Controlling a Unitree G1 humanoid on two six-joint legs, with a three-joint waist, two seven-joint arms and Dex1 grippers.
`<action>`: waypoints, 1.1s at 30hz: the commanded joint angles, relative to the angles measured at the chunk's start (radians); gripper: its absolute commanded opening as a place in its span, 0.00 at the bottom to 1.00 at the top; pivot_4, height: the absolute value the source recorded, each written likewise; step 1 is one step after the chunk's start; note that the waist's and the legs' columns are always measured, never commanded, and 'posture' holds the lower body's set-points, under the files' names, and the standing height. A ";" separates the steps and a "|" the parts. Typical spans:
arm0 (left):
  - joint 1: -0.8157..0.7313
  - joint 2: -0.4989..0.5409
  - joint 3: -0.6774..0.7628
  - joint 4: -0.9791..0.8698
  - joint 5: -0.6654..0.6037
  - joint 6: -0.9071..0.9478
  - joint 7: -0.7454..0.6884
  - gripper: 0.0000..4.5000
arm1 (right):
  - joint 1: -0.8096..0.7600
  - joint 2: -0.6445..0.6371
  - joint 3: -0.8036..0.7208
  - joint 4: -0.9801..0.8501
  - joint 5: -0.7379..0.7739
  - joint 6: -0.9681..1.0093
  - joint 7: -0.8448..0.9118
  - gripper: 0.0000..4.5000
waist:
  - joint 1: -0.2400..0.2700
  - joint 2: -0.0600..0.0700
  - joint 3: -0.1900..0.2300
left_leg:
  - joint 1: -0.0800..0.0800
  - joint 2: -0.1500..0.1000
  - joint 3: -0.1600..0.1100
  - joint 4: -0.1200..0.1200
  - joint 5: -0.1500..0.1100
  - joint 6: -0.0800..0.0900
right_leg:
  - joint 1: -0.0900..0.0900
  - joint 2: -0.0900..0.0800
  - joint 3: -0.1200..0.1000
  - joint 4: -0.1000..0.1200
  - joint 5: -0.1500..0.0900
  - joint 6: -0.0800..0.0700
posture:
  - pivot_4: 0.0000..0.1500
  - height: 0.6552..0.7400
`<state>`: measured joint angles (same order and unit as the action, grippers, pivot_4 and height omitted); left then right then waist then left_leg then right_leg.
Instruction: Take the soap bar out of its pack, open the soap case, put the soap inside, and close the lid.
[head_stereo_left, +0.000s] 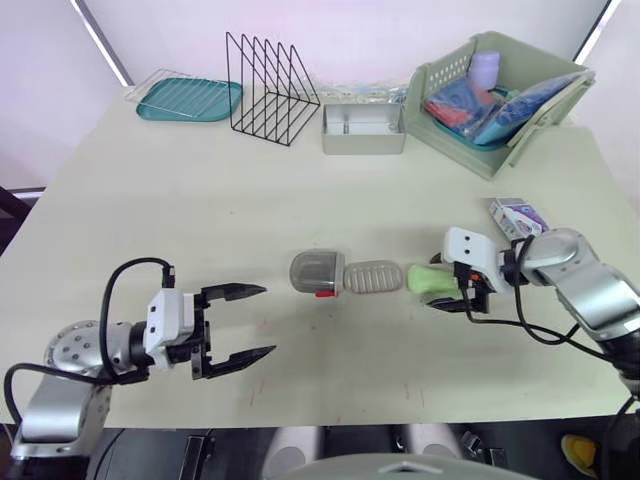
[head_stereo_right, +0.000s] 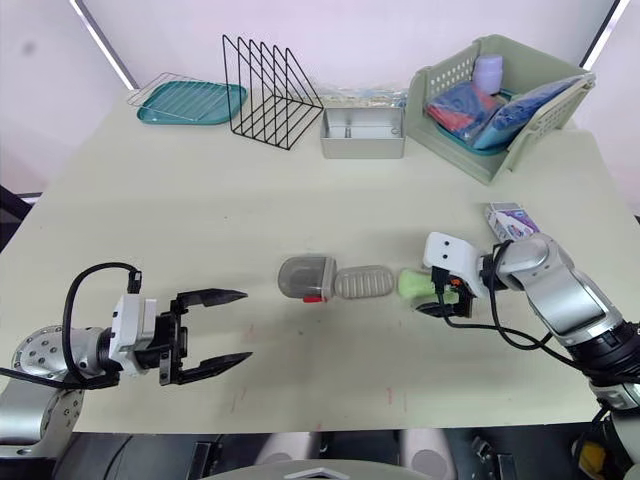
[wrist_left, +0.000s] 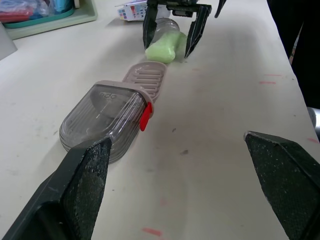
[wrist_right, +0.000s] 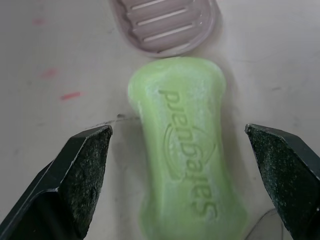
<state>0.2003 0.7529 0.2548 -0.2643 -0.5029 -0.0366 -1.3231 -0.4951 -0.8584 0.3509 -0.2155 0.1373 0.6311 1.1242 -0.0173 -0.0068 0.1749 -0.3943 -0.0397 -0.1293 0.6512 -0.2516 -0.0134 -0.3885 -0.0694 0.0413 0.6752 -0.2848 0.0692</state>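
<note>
The ribbed tray (head_stereo_left: 373, 277) lies flat on the tabletop, so my left gripper needs to grip the case next by the long sides of its raised clear body (head_stereo_left: 315, 270).
The green soap bar (head_stereo_left: 428, 279) lies bare on the table, just right of the open soap case. The ribbed tray (head_stereo_left: 373, 277) lies flat, loose beside the clear grey soap case (head_stereo_left: 316, 271) with a red latch. My right gripper (head_stereo_left: 438, 282) is open, one finger (wrist_right: 75, 175) on each side of the soap (wrist_right: 187, 150), neither touching it. The left gripper (head_stereo_left: 238, 322) is open and empty, low over the table to the left of the soap case (wrist_left: 102, 117). The soap pack (head_stereo_left: 518, 215) lies behind my right arm.
At the back stand a teal tray (head_stereo_left: 188, 100), a black wire rack (head_stereo_left: 272, 85), a metal tin (head_stereo_left: 363, 128) and a green basket (head_stereo_left: 470, 150) holding a purple cup and packets.
</note>
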 joint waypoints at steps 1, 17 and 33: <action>-0.002 0.005 -0.005 -0.019 -0.003 -0.006 0.016 1.00 | -0.023 0.008 0.011 0.006 -0.021 0.000 0.001 0.88 | 0.000 0.000 0.000 | 0.000 0.000 0.000 0.000 0.000 0.000 | 0.000 0.000 0.000 0.000 0.000 0.000 | 1.00 1.00; 0.017 0.008 -0.022 -0.024 0.003 -0.005 0.041 1.00 | -0.130 0.010 -0.034 -0.071 0.029 0.016 0.072 0.36 | -0.004 0.000 0.000 | 0.000 0.000 -0.001 0.000 0.000 0.000 | -0.001 0.000 0.001 0.000 0.000 0.000 | 1.00 1.00; 0.016 0.006 -0.032 -0.041 -0.001 0.000 0.063 1.00 | -0.291 0.283 0.148 0.036 -0.030 0.083 -0.029 0.36 | -0.022 0.000 0.000 | -0.003 0.000 -0.003 -0.002 0.000 0.000 | -0.007 0.000 0.002 0.002 0.000 -0.001 | 1.00 1.00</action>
<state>0.2115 0.7524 0.2197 -0.2672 -0.4933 -0.0325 -1.2624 -0.7698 -0.5788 0.5010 -0.1595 0.1124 0.7289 1.1001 -0.0394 -0.0069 0.1750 -0.3975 -0.0395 -0.1321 0.6496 -0.2516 -0.0136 -0.3955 -0.0694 0.0434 0.6777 -0.2844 0.0686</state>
